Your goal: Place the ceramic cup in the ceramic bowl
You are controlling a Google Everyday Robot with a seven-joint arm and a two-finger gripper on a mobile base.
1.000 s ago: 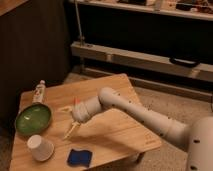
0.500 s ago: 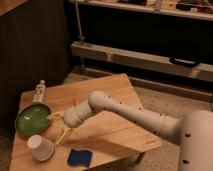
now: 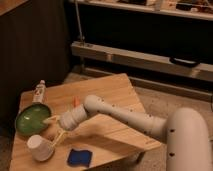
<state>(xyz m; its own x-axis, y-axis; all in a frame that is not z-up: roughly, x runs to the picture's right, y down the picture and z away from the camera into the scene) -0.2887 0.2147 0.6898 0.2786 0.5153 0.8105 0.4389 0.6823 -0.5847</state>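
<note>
The gripper should next grab the cup by its rim (image 3: pixel 47 147) to put the ceramic cup in the green ceramic bowl (image 3: pixel 31 120).
The white ceramic cup (image 3: pixel 39 148) lies tipped on the wooden table (image 3: pixel 111 96) near its front left corner. The green ceramic bowl (image 3: pixel 31 120) sits just behind it at the left edge. My gripper (image 3: pixel 53 130) hangs low over the table right of both, between bowl and cup. Its fingers are open and hold nothing: one fingertip (image 3: pixel 48 120) reaches the bowl's right rim, the other points down toward the cup.
A slim white labelled bottle (image 3: pixel 39 92) lies behind the bowl. A blue sponge (image 3: pixel 79 157) lies near the front edge, right of the cup. A small orange object (image 3: pixel 76 101) sits behind my wrist. A dark wall and a metal rack stand behind the table.
My arm has swung left and lower across the table, bringing the gripper from mid-table to the gap between bowl and cup. Cup, bowl and sponge have not moved.
</note>
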